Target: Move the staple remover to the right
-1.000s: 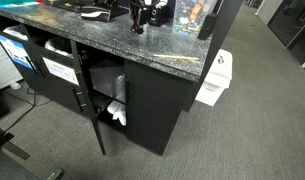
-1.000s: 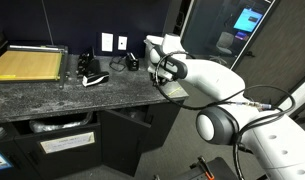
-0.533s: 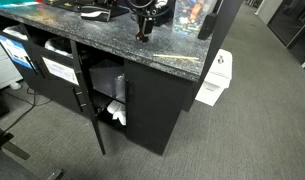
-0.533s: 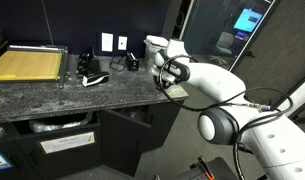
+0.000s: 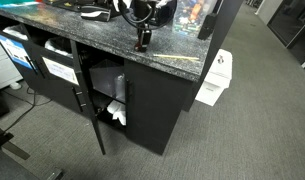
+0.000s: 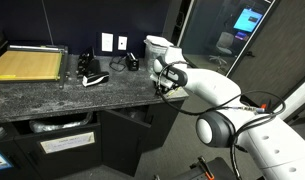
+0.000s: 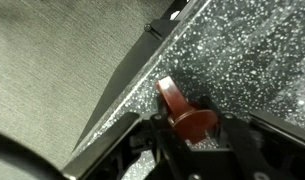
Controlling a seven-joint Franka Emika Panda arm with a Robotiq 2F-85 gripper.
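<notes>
The robot's fingers hold the staple remover down at the speckled countertop, inside the countertop's edge, so it would rest there if the gripper opened now, and the gripper will open now.
The staple remover is a small dark-red claw-shaped piece, held between my gripper's black fingers in the wrist view. It hangs just above or on the speckled granite countertop, close to the counter's edge. In both exterior views my gripper points down at the counter near its end. The staple remover is too small to make out there.
The counter edge drops to grey carpet. A paper cutter, a stapler-like black and white item and cables sit farther along the counter. An open cabinet door and a white box stand below.
My gripper has moved along the counter toward its end and lowered slightly, carrying the staple remover with it.
</notes>
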